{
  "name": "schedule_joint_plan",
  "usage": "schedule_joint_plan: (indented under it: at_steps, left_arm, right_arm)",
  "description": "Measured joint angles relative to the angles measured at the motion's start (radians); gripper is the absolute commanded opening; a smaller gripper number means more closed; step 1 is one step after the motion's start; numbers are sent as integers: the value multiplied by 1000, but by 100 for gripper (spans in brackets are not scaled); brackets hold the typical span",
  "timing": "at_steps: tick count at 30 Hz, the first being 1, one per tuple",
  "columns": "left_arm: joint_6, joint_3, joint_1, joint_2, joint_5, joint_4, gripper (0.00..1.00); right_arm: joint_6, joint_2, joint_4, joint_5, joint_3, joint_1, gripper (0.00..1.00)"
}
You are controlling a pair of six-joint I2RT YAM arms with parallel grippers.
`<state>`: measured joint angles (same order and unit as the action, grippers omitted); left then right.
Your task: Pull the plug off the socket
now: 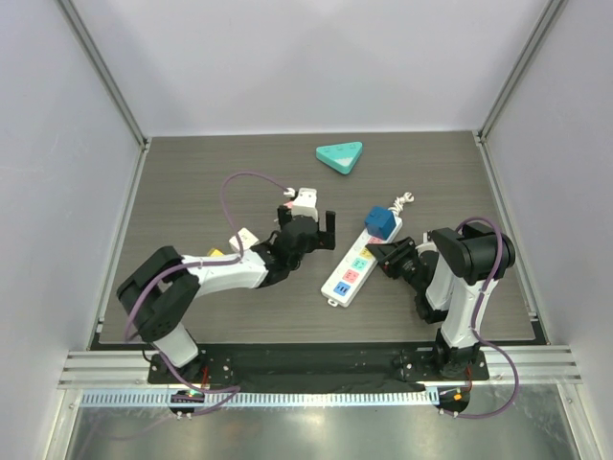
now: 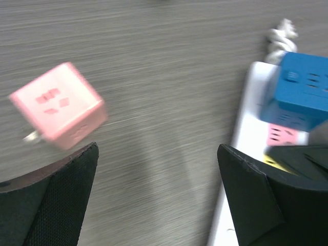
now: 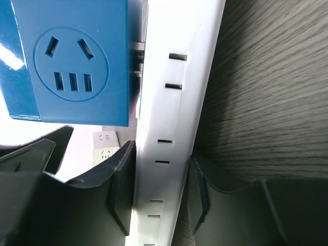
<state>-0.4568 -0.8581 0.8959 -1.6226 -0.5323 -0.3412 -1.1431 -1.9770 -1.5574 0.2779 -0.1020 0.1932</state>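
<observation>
My left gripper has to pull the plug off the socket, so it should grab the blue cube plug (image 1: 381, 222) by its opposite sides and leave the power strip (image 1: 352, 270) free.
The socket, a long white power strip (image 1: 352, 270) with green, pink and blue outlets, lies slanted at the table's centre right. A blue cube plug (image 1: 381, 222) sits in its far end. In the right wrist view the blue plug (image 3: 72, 61) stands slightly off the strip (image 3: 174, 102), with its metal prongs showing in the gap. My right gripper (image 3: 158, 192) is shut on the strip's sides just below the plug. My left gripper (image 1: 308, 224) is open and empty, over bare table left of the strip. The left wrist view shows the blue plug (image 2: 302, 92) at the right.
A pink cube adapter (image 2: 57, 106) lies just beyond my left gripper, also seen in the top view (image 1: 304, 202). A white and yellow cube (image 1: 242, 240) sits by the left arm. A teal triangular tray (image 1: 340, 155) lies at the back. The strip's knotted white cord (image 1: 403, 200) trails behind the plug.
</observation>
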Motion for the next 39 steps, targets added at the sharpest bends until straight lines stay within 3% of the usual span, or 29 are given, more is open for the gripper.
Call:
schedule_joint_plan:
  at_steps: [7,20,30,39]
  left_arm:
    - [60,-143,13,-172,235,-69,97]
    - [94,-229,51,-275,393,-212,100]
    - [68,-366,58,-404,402,-215,99]
    - [54,-441,55,-464,394,-187,67]
  right_arm:
    - [-5,-5,0,2,-3,2,1]
    - [-12,-13,0,1,-14,14,1]
    - [-11,-13,0,1,-14,14,1]
    - [-12,-13,0,1,-14,14,1]
